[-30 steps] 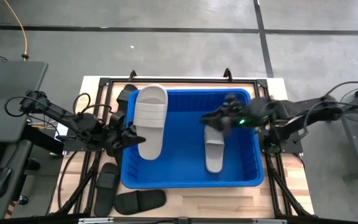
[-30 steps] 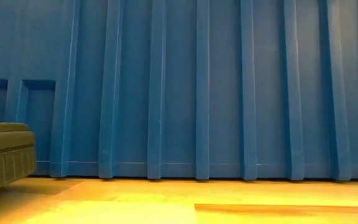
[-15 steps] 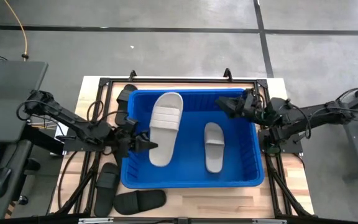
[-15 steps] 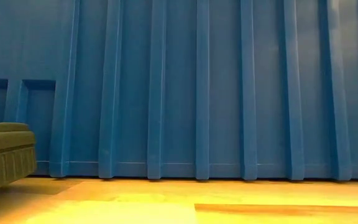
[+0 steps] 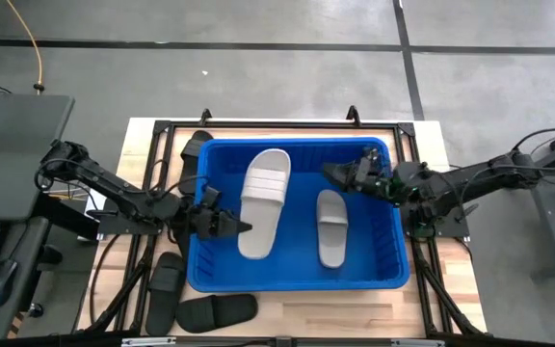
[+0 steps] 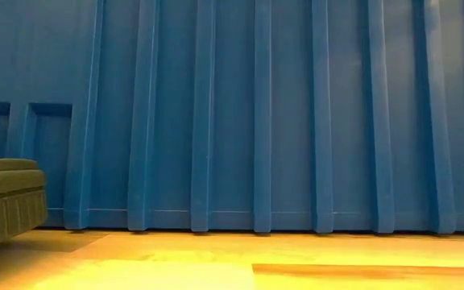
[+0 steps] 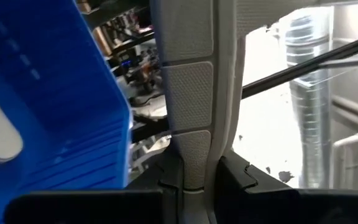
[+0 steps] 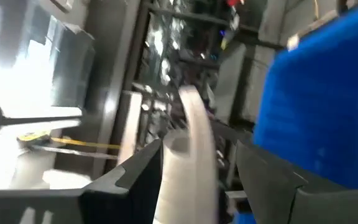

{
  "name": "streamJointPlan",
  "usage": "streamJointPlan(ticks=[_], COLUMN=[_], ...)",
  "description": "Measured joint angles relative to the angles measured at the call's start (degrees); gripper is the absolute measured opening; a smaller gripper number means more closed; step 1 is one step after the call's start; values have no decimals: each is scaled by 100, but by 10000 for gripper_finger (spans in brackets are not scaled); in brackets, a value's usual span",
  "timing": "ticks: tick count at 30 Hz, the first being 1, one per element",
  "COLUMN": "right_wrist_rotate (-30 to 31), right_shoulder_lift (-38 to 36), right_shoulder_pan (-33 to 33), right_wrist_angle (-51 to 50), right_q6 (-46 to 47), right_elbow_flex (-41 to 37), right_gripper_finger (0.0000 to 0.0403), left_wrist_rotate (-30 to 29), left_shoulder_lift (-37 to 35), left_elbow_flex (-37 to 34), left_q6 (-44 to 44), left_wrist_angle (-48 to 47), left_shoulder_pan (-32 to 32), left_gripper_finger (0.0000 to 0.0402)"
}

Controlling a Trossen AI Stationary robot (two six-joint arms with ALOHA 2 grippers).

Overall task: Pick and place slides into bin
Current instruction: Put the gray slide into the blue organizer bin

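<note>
I will grab the raised light grey slide by the edge of its sole [image 5: 286,178] [image 8: 201,134] with my right gripper next, so I can lay it in the blue bin.
The blue bin [image 5: 292,281] stands mid-table; its ribbed wall [image 6: 256,121] fills the low view. My left gripper [image 5: 242,228] reaches in over the bin's left rim, shut on a light grey slide [image 5: 263,200] that hangs over the bin's left half. A smaller-looking light grey slide [image 5: 331,228] lies flat on the bin's floor at the right. My right gripper [image 5: 328,173] hovers open above the bin's far right part, holding nothing. In its wrist view the raised slide [image 8: 191,124] shows edge-on ahead of its fingers. My left gripper pinches the raised slide's near end [image 7: 191,168] between its two fingers. The fingers [image 7: 235,180] come level from the table's left. The slide runs away from the fingers toward the bin's far side, with the side edge of its sole [image 7: 188,93] facing the wrist camera. It is tilted and lifted off the bin's floor.
Two black slides [image 5: 167,289] [image 5: 217,310] lie on the table at the near left, outside the bin; one [image 6: 6,201] shows at the low view's left edge. A dark frame [image 5: 162,130] rims the tabletop. A desk [image 5: 8,145] stands left of the table.
My left gripper has gone toward the table's right and down, rolling as it went. The raised slide has swung with it from the bin's left rim toward the bin's middle. My right gripper has sunk and rolled above the bin's far right. The slide on the floor has stayed put.
</note>
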Motion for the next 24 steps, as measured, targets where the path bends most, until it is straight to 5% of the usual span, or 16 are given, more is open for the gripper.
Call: streamJointPlan(ticks=[15, 24], right_wrist_rotate=[-99, -620], right_shoulder_lift=[1155, 2042], right_shoulder_pan=[-208, -514], right_wrist_angle=[975, 280], right_q6=[163, -395], right_elbow_flex=[63, 1345], right_gripper_finger=[193, 193], left_wrist_rotate=[86, 90], left_shoulder_lift=[2, 0], left_elbow_flex=[0, 0], left_q6=[-583, -582], left_wrist_angle=[-337, -339], left_shoulder_pan=[0, 0], left_gripper_finger=[39, 39])
